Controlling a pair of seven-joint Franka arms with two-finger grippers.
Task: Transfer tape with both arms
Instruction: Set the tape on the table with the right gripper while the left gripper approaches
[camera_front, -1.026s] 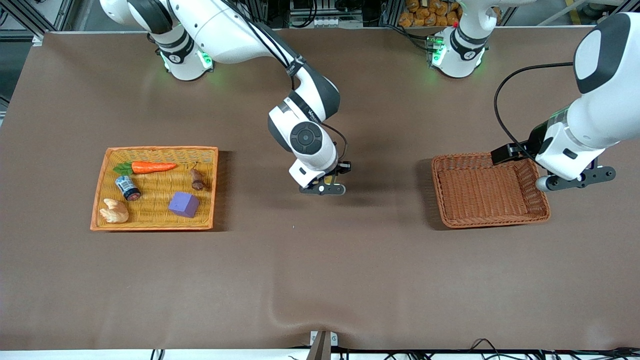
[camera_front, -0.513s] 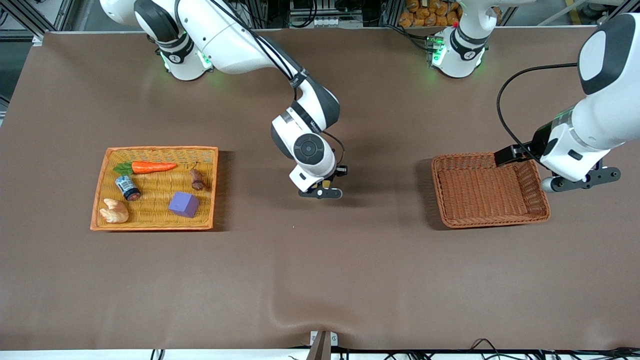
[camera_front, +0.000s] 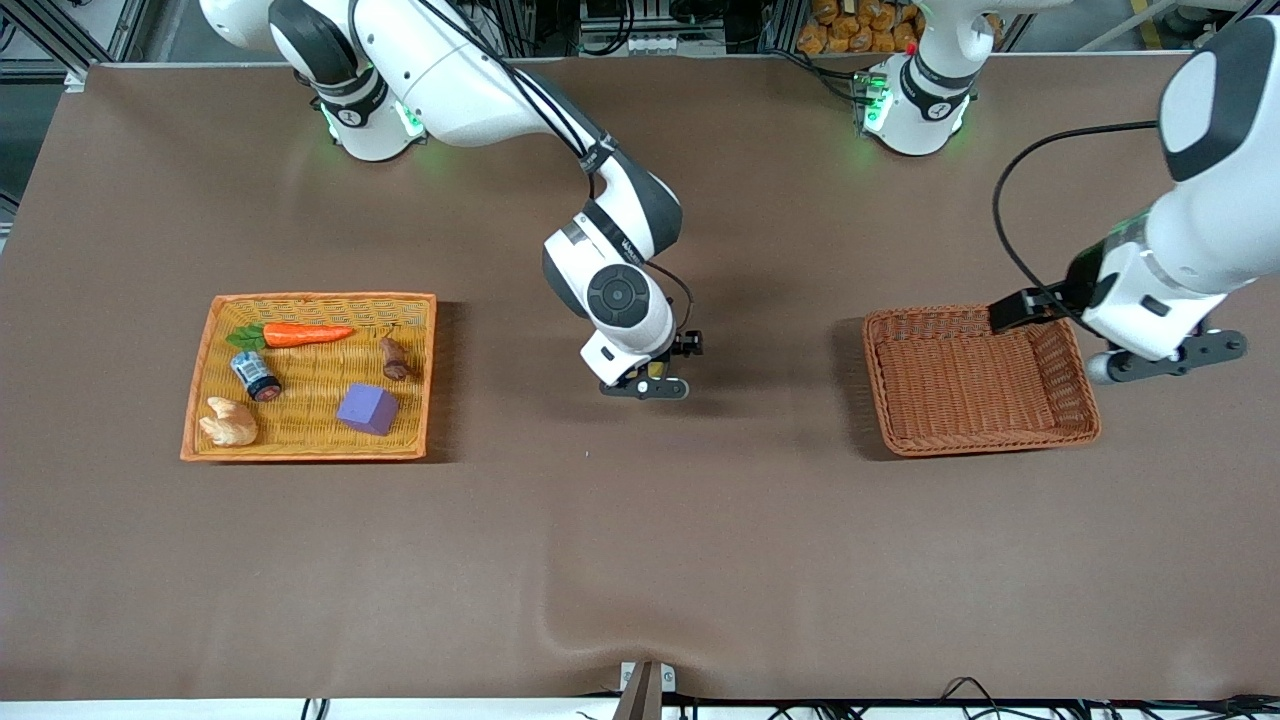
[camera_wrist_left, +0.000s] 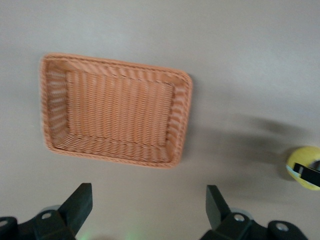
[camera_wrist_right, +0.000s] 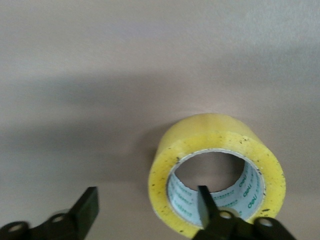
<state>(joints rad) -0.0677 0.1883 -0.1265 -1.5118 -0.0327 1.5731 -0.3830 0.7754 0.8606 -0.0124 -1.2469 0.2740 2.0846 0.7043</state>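
The left gripper grabs the tape roll by its ring's side (camera_front: 656, 370) (camera_wrist_left: 298, 158) next, to transfer the tape to the brown basket.
The yellowish tape roll (camera_wrist_right: 215, 140) lies flat on the brown table near its middle, hole facing up. My right gripper (camera_wrist_right: 146, 200) is open over it. One finger reaches into the roll's pale core and the other stands well clear outside it. In the front view the tape (camera_front: 656, 369) is only a yellow sliver under the right gripper (camera_front: 648, 388). It also shows in the left wrist view (camera_wrist_left: 304, 165). My left gripper (camera_front: 1168, 362) is open and empty, up in the air over the table beside the brown basket (camera_front: 880, 400), toward the left arm's end. Its jaws (camera_wrist_left: 147, 210) stand wide apart.
The brown wicker basket (camera_wrist_left: 182, 120) holds nothing. An orange wicker tray (camera_front: 300, 297) toward the right arm's end holds a carrot (camera_front: 305, 333), a small blue-labelled can (camera_front: 255, 375), a purple cube (camera_front: 367, 409), a pale figure (camera_front: 228, 422) and a small brown item (camera_front: 396, 359).
My right gripper has shifted slightly and sunk a little toward the table at the tape. My left arm has drifted a little toward its own end of the table.
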